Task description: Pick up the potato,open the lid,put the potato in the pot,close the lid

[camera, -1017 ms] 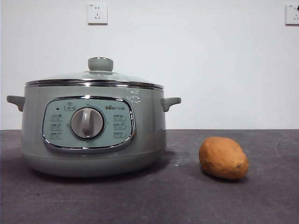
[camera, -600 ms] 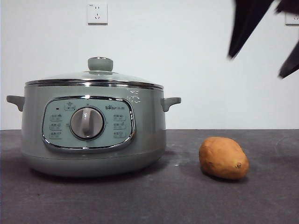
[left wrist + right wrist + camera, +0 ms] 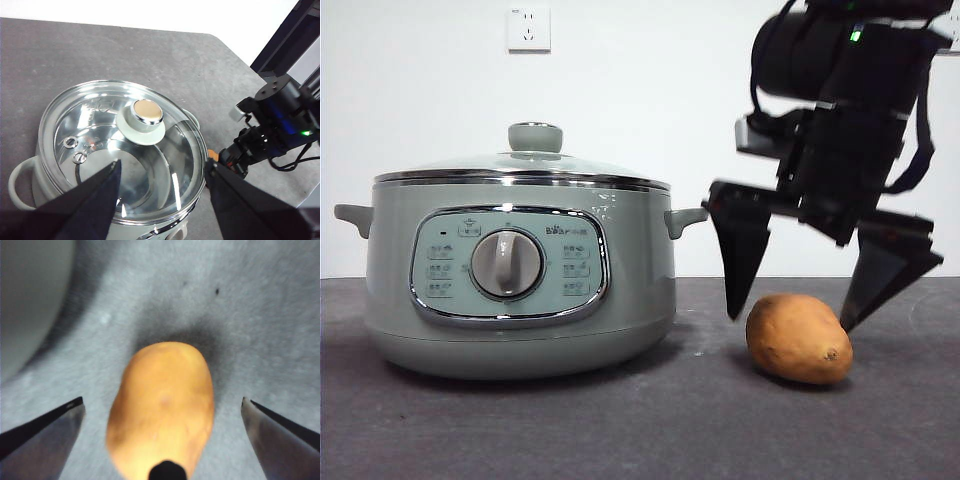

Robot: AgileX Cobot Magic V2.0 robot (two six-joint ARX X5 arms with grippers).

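My left gripper will next grab the glass lid's round knob, opening the pot for the potato [image 3: 799,338].
The orange-brown potato [image 3: 799,338] lies on the dark table to the right of the pale green pot [image 3: 520,270]. The glass lid [image 3: 525,165] with its green knob [image 3: 535,137] sits shut on the pot. My right gripper [image 3: 790,320] is open, its two jaws hanging just above and on either side of the potato, not touching it. In the right wrist view the potato [image 3: 162,407] lies between the jaws. My left gripper [image 3: 162,200] is open, held well away from the lid [image 3: 125,150] and its knob [image 3: 145,115].
The dark grey table [image 3: 640,430] ends at a white wall with sockets [image 3: 528,28]. The pot's side handle [image 3: 685,220] sticks out close to the right gripper's near jaw. The right arm [image 3: 272,130] shows in the left wrist view.
The right gripper has come down from the top right corner to just above the potato, jaws open. Pot, lid and potato have not moved.
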